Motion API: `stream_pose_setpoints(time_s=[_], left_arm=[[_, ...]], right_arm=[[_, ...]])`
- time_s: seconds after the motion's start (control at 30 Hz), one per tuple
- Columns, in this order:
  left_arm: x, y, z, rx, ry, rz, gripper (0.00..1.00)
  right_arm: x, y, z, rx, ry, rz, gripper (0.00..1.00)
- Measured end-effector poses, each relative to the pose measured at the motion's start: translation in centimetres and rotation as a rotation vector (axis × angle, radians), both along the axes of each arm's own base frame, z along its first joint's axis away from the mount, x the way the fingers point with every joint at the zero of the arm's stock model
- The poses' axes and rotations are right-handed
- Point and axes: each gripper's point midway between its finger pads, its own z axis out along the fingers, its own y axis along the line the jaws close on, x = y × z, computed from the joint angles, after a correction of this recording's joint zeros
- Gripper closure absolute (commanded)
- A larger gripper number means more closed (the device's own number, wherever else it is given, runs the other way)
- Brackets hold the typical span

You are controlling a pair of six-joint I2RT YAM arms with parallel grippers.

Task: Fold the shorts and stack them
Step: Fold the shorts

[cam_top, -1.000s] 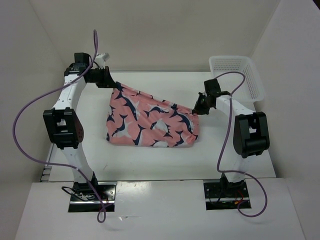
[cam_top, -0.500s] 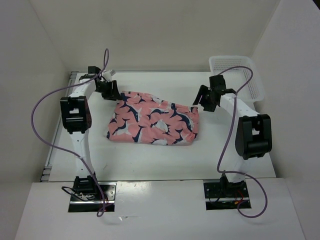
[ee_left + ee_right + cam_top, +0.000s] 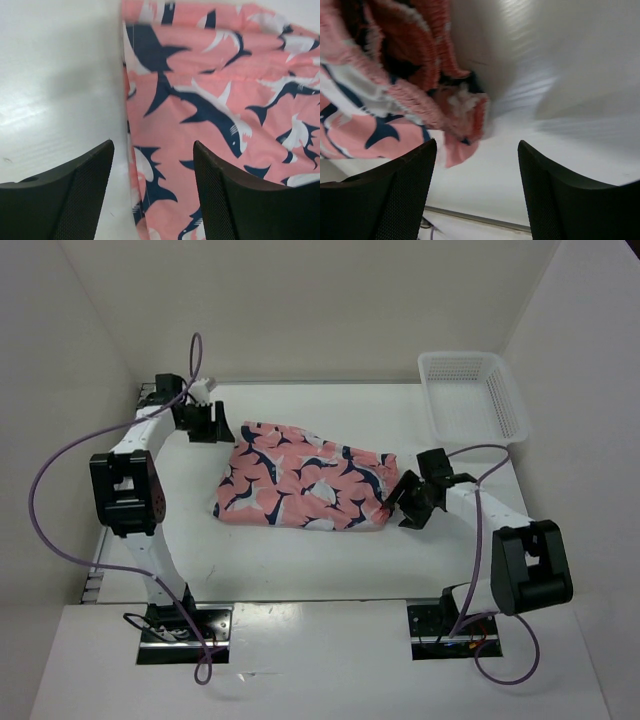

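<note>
My right gripper picks up the shorts [image 3: 305, 477] by the ruffled waistband's near corner [image 3: 382, 519] next, to fold the waistband end over the rest.
The shorts [image 3: 305, 477], salmon-pink with navy and white shapes, lie folded flat in the middle of the table. My left gripper [image 3: 222, 427] hovers at their far left corner with its jaws open. In the left wrist view the folded edge of the shorts [image 3: 200, 100] runs between the two fingers, and nothing is clamped. My right gripper [image 3: 395, 506] sits low at the shorts' near right corner, open as well. The right wrist view shows the ruffled waistband [image 3: 445, 100] just ahead of the left finger [image 3: 395, 195], apart from it.
A white mesh basket [image 3: 471, 393] stands at the far right corner of the table. White walls close in the table on three sides. Purple cables loop from both arms.
Both grippers opened and let go of the shorts. The right arm swung down toward the near right corner; the left gripper drew back slightly.
</note>
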Motion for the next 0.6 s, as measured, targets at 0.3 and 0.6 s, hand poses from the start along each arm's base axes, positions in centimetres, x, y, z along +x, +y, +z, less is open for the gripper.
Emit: stream_pose_setpoints(time_s=[0.3, 0.6], left_arm=[[-8.2, -0.6, -8.5, 0.001, 0.285, 0.012, 0.28], [-8.4, -0.1, -8.9, 0.030, 0.282, 0.028, 0.28]], right_arm=[[0.8, 3.9, -0.1, 0.087, -0.019, 0.039, 0.29], [2.4, 4.5, -1.9, 0.101, 0.000, 0.010, 0.48]])
